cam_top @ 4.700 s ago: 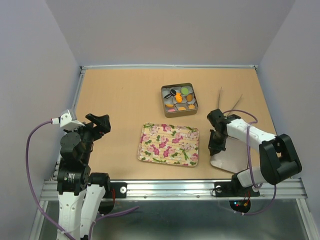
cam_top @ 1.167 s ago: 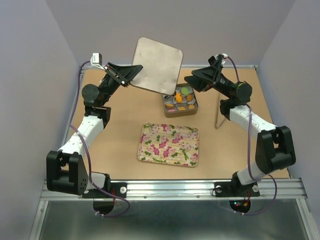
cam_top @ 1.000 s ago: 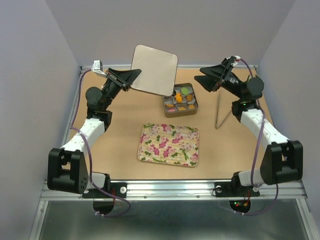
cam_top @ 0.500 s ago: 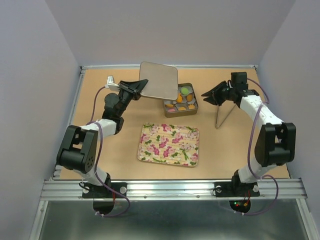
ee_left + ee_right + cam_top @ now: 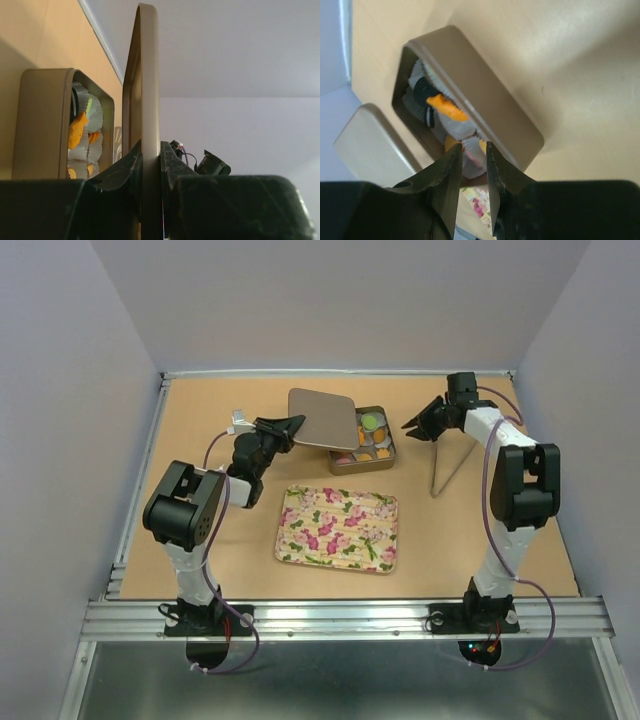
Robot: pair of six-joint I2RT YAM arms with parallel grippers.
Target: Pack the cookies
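Note:
The lid would fall crooked if I let go now; my left gripper should keep holding and lower it about 8 cm first, then let go.
The cookies (image 5: 371, 422) lie in white paper cups inside a tan metal tin (image 5: 360, 467) at the back middle of the table; green and orange ones show. My left gripper (image 5: 292, 424) is shut on the edge of the tin's flat lid (image 5: 322, 418), which hangs tilted over the tin's left half. In the left wrist view the lid (image 5: 149, 90) stands edge-on between the fingers (image 5: 134, 160), with the tin (image 5: 40, 120) beside it. My right gripper (image 5: 471, 150) hovers at the tin's (image 5: 490, 107) right side, jaws narrowly open with nothing between them, over the bare table.
A floral tray (image 5: 340, 528) lies in the middle of the table. Thin tongs (image 5: 445, 465) lie to the right of the tin. Low rails edge the table, with pale grey walls behind and at the sides.
My left arm has brought the lid down from high in the air to just over the tin. The right gripper has dropped beside the tin and its jaws have narrowed.

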